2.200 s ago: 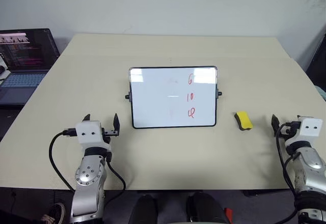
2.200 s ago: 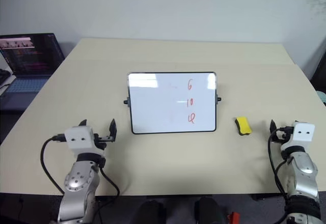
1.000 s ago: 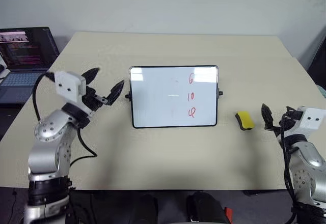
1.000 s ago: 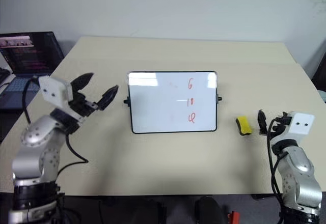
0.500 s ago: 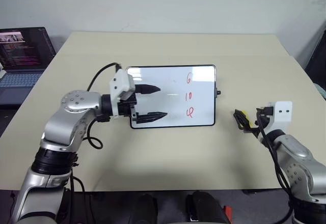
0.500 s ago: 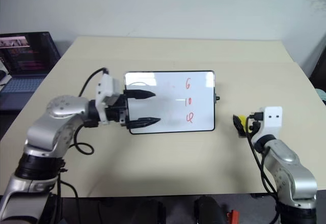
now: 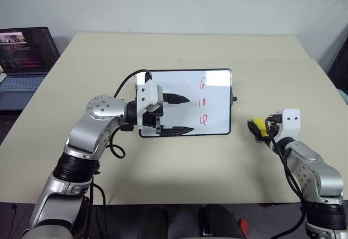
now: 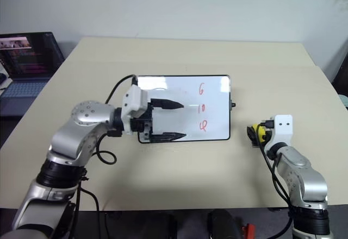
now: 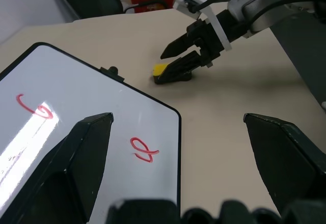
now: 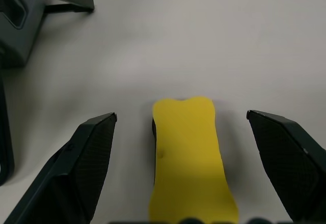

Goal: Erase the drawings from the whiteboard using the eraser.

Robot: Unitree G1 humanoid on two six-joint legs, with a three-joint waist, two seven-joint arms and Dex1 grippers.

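Note:
The robot's fingers are beside the yellow eraser [image 7: 260, 125] [image 10: 186, 158], low over the beige table, so the right gripper needs to close. Closing now would catch the eraser.
The whiteboard [image 7: 217, 89] stands propped up mid-table with the drawings [image 7: 203, 102], three red scribbles in a column, near its right side. My left gripper [image 7: 190, 114] hovers open over the board, pointing right, its tips just short of the scribbles. In the left wrist view the board [image 9: 76, 96] and two scribbles [image 9: 142, 150] show beyond its spread fingers. The yellow eraser [image 7: 260, 125] rests on the table right of the board. My right gripper [image 10: 181, 114] is open and low around it, with the eraser [image 10: 186, 158] between the fingers and a gap on each side.
A laptop [image 7: 24, 54] with a lit screen sits off the table's far left. The beige table [image 7: 163, 163] has bare room in front of and behind the board. The table's right edge lies close beyond my right arm.
My left gripper has swung right from the board's left edge to over its middle. My right gripper has dropped lower and closed in around the eraser, still open.

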